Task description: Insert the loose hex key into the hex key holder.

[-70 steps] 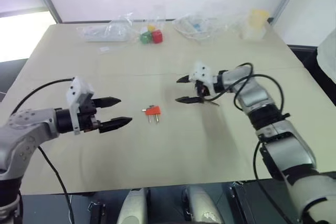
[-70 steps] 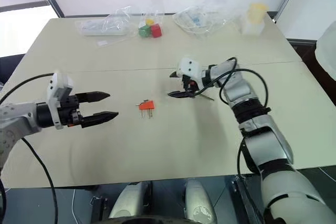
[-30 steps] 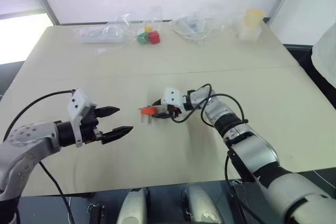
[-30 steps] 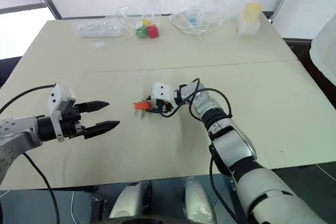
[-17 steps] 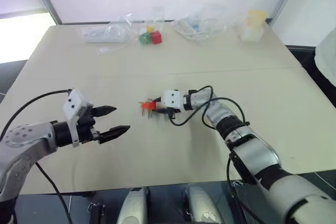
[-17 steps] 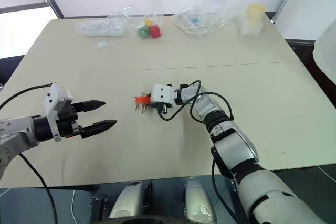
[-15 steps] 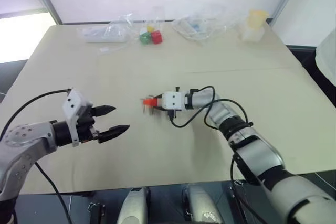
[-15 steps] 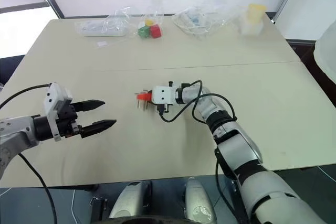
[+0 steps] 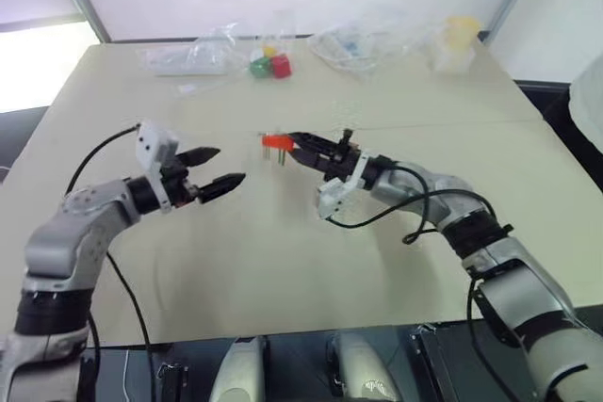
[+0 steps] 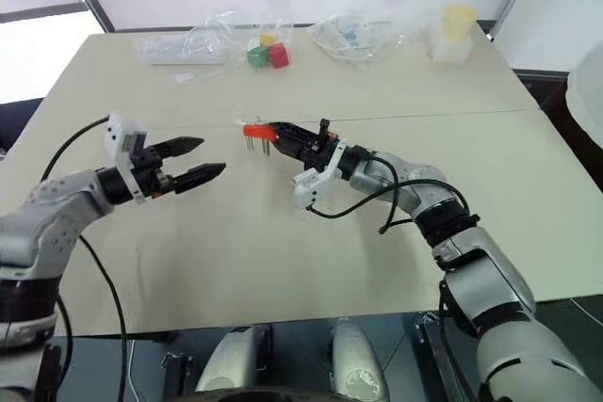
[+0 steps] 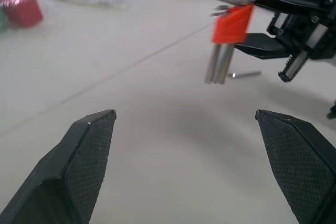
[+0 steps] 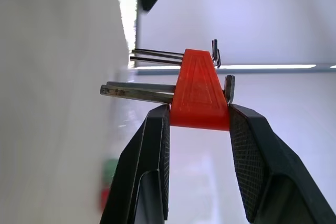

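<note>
I should next grab the hex key holder by its flat orange sides with my left gripper, because metal keys stick out above and below it.
My right gripper is shut on the hex key holder, a small orange-red block held in the air above the table's middle. Its short metal keys hang down. In the right wrist view both fingers clamp the sides of the holder. My left gripper hovers to the holder's left, open and empty, and points toward it. A thin grey rod, the loose hex key, lies on the table beyond the holder.
Red and green blocks with a yellow piece sit at the table's far edge among crumpled clear plastic bags. A pale yellow container stands at the far right. The tan table has a seam across its middle.
The right gripper has lifted the holder off the table and rolled its wrist, so the keys now hang down. The left gripper has moved forward toward the holder, still open.
</note>
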Robot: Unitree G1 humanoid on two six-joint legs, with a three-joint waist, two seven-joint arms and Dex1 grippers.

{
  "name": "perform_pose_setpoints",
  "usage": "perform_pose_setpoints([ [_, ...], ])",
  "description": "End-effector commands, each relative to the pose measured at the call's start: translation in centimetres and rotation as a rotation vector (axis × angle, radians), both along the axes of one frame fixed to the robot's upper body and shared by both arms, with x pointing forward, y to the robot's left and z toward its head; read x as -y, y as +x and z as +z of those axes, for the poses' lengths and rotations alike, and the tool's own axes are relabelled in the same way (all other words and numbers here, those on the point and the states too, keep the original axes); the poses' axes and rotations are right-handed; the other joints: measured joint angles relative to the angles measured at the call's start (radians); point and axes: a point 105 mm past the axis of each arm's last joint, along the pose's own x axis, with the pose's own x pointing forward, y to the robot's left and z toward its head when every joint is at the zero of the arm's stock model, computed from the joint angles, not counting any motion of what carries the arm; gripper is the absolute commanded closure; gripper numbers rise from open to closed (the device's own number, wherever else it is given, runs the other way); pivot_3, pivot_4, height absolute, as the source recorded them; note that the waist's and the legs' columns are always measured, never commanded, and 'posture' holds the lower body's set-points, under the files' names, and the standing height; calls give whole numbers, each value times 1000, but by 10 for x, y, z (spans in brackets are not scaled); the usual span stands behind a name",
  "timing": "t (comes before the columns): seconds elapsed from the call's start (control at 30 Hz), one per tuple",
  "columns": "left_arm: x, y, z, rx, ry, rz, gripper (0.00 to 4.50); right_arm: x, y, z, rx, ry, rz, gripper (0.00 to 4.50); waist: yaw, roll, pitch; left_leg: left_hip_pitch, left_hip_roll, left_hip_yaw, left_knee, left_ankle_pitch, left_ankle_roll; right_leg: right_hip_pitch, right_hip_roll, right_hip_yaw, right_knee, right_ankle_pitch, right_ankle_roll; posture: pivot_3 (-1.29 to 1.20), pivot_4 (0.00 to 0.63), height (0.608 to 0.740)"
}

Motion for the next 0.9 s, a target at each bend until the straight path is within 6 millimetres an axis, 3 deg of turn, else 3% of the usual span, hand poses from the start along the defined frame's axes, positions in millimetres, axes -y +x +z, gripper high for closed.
perform_pose_setpoints([
  [0.03,11,1,15,48,-5,-90,0,2,-5,18,72,26,33,3453,-2,0,0,0,0,0,0,0,0,0,0,0,0,0,0,0,150,740],
  [0.13,21,2,25,62,-19,-148,0,3,-6,16,65,11,41,3453,-3,0,0,0,0,0,0,0,0,0,0,0,0,0,0,0,150,740],
  [0.37,37,-10,28,58,9,-278,0,3,-12,13,72,-25,74,3453,-5,0,0,0,1,0,0,0,0,0,1,0,0,0,0,0,150,740],
  [0.9,44,-12,34,97,21,-296,0,1,-13,6,28,-54,97,3453,-4,0,0,0,1,0,1,0,0,0,1,0,1,0,0,0,150,740],
])
